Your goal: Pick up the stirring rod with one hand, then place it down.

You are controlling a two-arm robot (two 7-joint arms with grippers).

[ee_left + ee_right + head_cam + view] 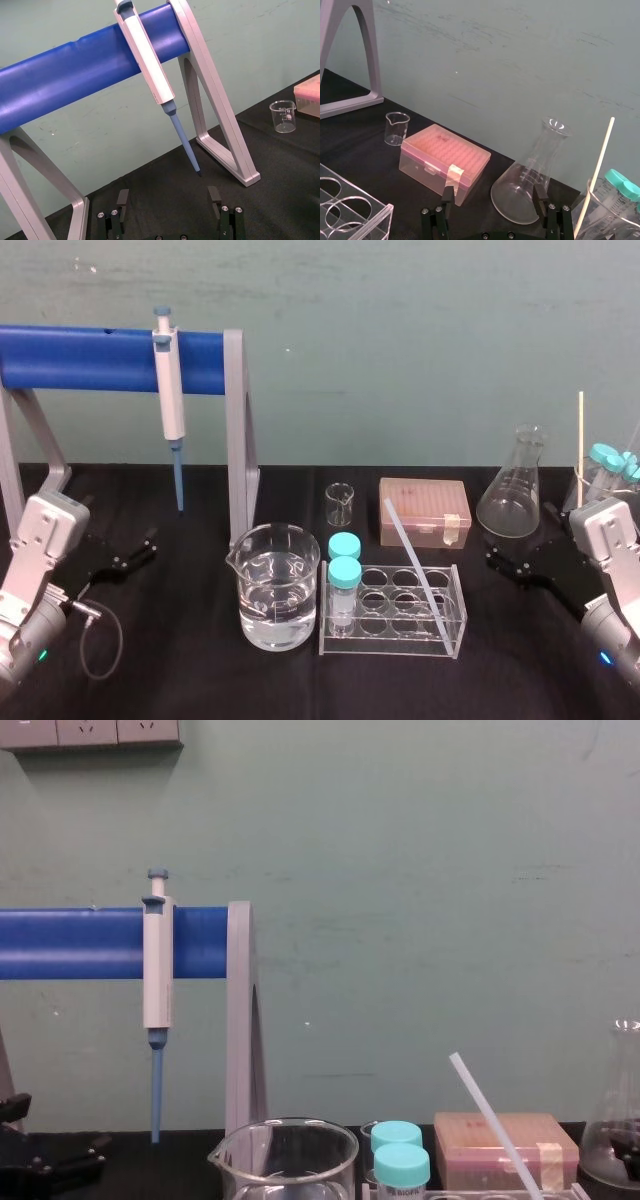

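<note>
The stirring rod's lower end is in the clear tube rack (575,1193), so my right gripper will next pick up the rod by its exposed upper part (493,1120).
The stirring rod (415,560), a thin translucent white rod, leans slanted in the clear tube rack (390,648) at the table's middle; its upper end points toward the back. It rises in front of the pink box in the chest view (490,1115). My right gripper (515,562) hovers above the black table to the right of the rack, open and empty, apart from the rod. The right wrist view shows its fingers spread (493,196). My left gripper (135,550) sits open at the far left, also spread in the left wrist view (168,197).
A water-filled beaker (275,585) and two teal-capped tubes (344,570) stand left of the rod. Behind are a small beaker (339,504), pink tip box (424,510) and conical flask (513,490). A pipette (170,390) hangs on the blue-barred stand (80,358). A thin cream stick (580,435) stands far right.
</note>
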